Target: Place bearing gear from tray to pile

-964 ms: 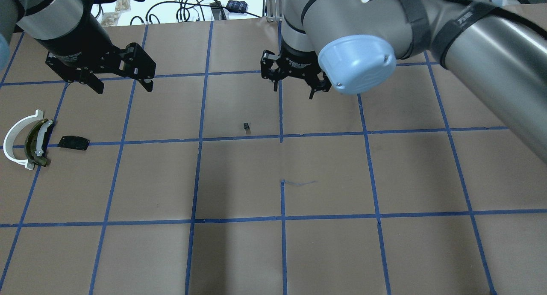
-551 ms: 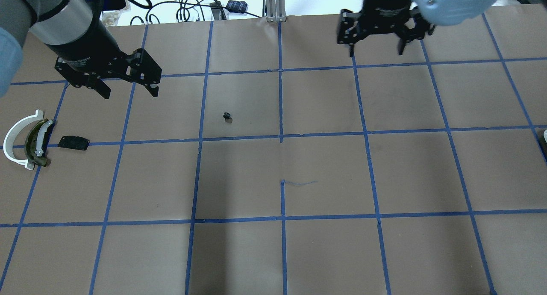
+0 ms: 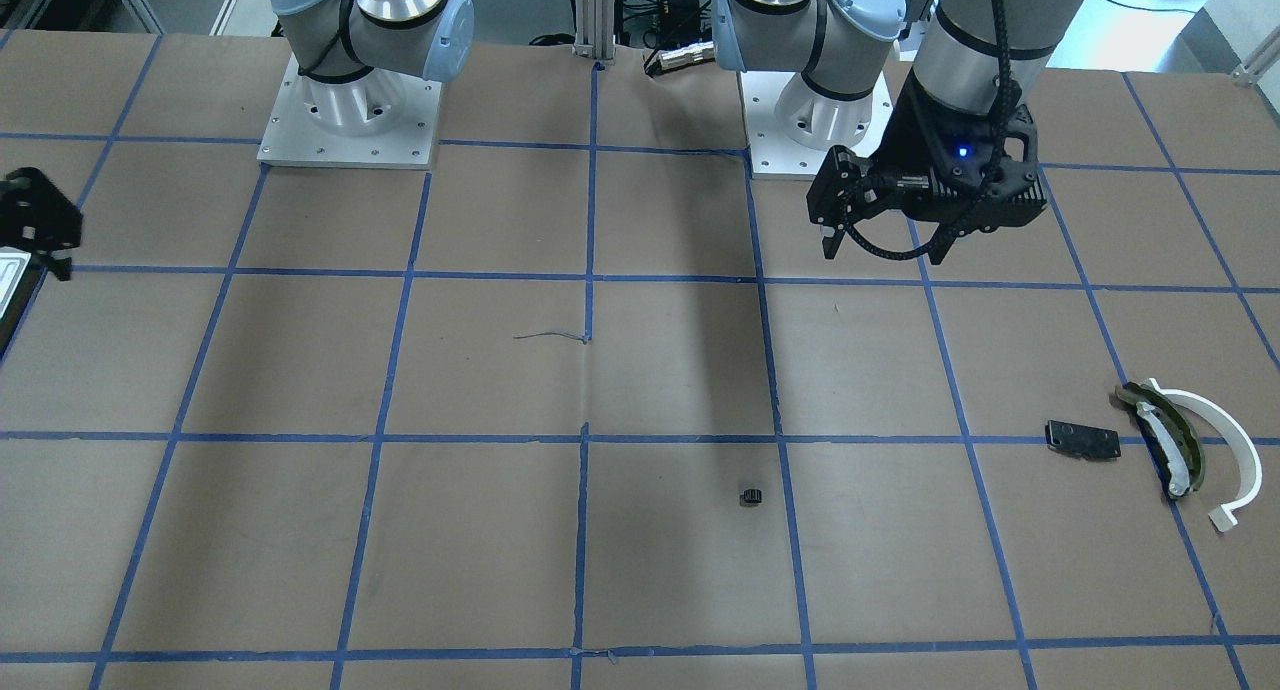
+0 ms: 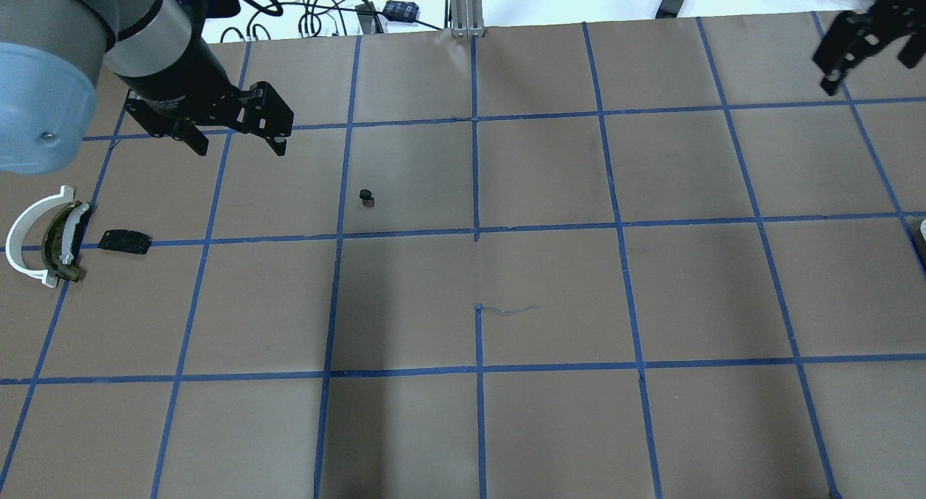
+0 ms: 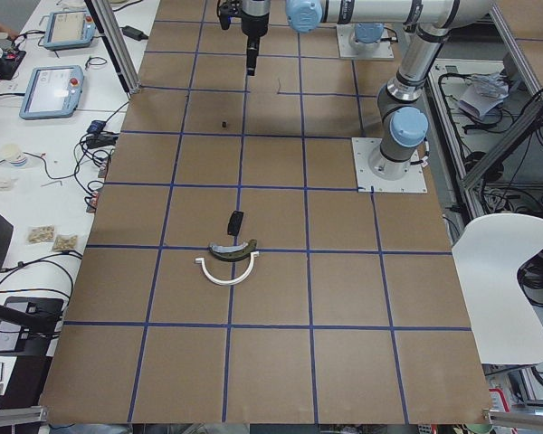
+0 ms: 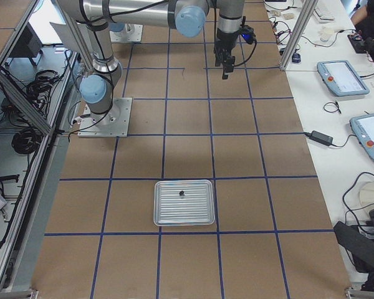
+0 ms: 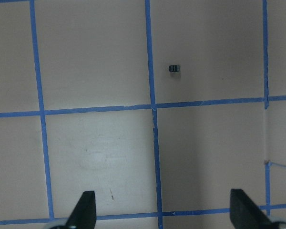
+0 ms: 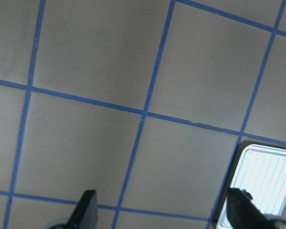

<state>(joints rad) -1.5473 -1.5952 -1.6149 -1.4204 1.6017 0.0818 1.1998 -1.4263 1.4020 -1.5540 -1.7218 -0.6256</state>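
Note:
Next, the right gripper grabs another bearing gear by its flat ends (image 8: 248, 194), to move the gear out of the tray (image 8: 264, 186) to the middle of the table.
The bearing gear (image 4: 367, 197), a small black cog, lies loose on the brown paper left of centre; it also shows in the front view (image 3: 751, 496) and the left wrist view (image 7: 174, 68). The pile is at the far left: white arc (image 4: 22, 231), olive-and-white piece (image 4: 61, 242), black plate (image 4: 124, 241). My left gripper (image 4: 237, 143) hangs open and empty between pile and gear, above the table. My right gripper (image 4: 864, 76) is open and empty at the far right, near the silver tray (image 8: 264, 186). The tray (image 6: 184, 212) carries one small dark part.
The table is covered in brown paper with a blue tape grid. Both arm bases (image 3: 348, 120) stand at the robot side. Cables and a metal post (image 4: 463, 7) lie beyond the far edge. A thin scrap (image 4: 506, 309) lies near the centre.
My right gripper has swung from the table's middle to the far right. The gear has moved left across the paper. My left gripper has shifted a little to the right.

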